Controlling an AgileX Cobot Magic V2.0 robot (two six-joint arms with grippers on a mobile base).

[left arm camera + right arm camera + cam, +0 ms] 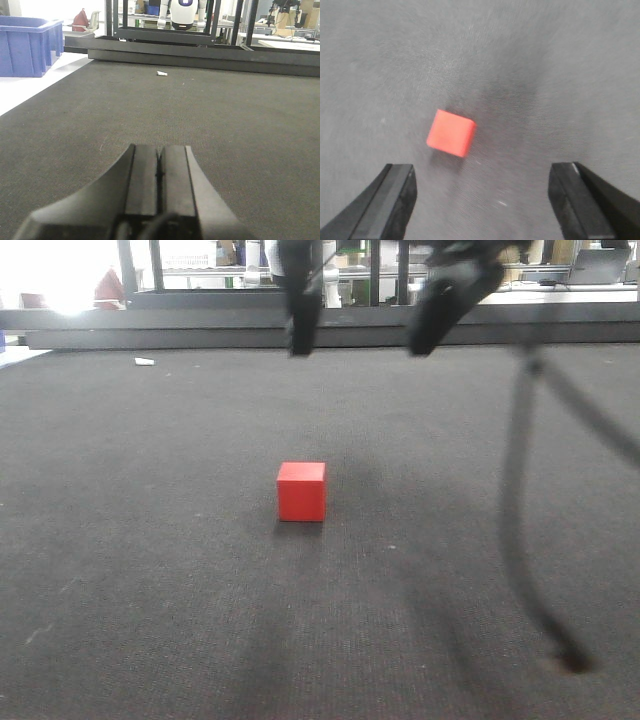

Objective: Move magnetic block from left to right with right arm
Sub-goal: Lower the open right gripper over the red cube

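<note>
My right gripper should grab the red magnetic block by two opposite sides next, so it can move the magnetic block (pixel 301 491) to another table.
The magnetic block (pixel 301 491) is a small bright-red cube resting alone on the dark grey mat. In the right wrist view the block (pixel 451 133) lies on the mat ahead of my right gripper (pixel 482 168), a little left of centre. That gripper is open wide, and both fingers hang above the mat with nothing between them. From the front it shows as a blurred dark shape, the right gripper (pixel 432 330), high above the mat behind and right of the block. My left gripper (pixel 159 148) is shut, its pads pressed together on nothing, and it shows at the bottom centre (pixel 303 328) of the left wrist view.
A dark cable (pixel 515 490) droops onto the mat at the right. A small white scrap (pixel 161 73) lies near the far edge. A blue bin (pixel 27 45) stands off the mat at the far left. A black frame (pixel 165 35) runs along the back.
</note>
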